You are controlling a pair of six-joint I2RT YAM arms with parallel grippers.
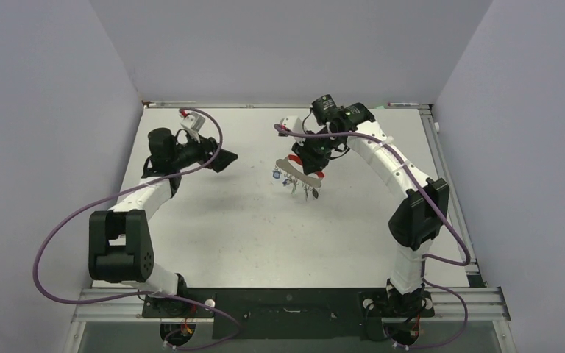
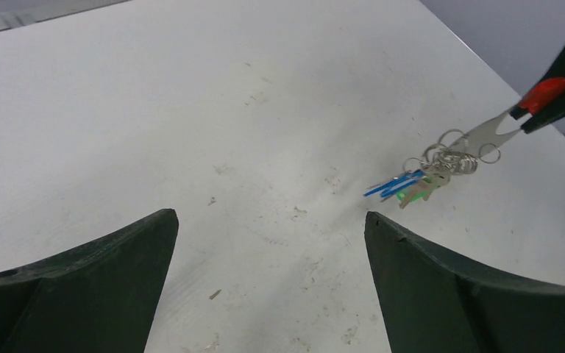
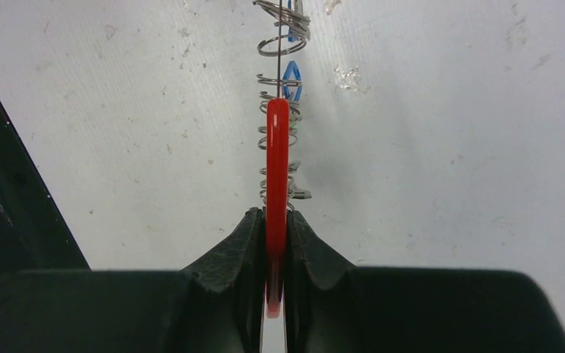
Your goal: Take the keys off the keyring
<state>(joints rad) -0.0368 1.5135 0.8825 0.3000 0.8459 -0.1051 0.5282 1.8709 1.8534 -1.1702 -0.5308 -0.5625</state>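
My left gripper grabs the end key by its blue tag (image 1: 276,174) (image 2: 393,184) next, which leaves the key's wire ring free to come off the keyring.
My right gripper (image 1: 311,157) is shut on the red part of the keyring (image 3: 276,162), seen edge-on between its fingertips (image 3: 250,228), and holds it above the table. In the left wrist view the keyring's red part (image 2: 545,91) leads to a silvery-grey part with small wire rings. The keys (image 2: 410,185), with blue and green tags, hang from those rings. In the top view the keyring (image 1: 295,166) and keys (image 1: 295,184) hang below the right gripper. My left gripper (image 1: 224,160) is open and empty, to the left of the keys, its jaws wide apart (image 2: 270,215).
The white table (image 1: 265,235) has scuff marks. Grey walls close in the left, back and right sides. Purple cables (image 1: 66,228) loop beside each arm. A small white and red object (image 1: 186,114) lies at the back right edge.
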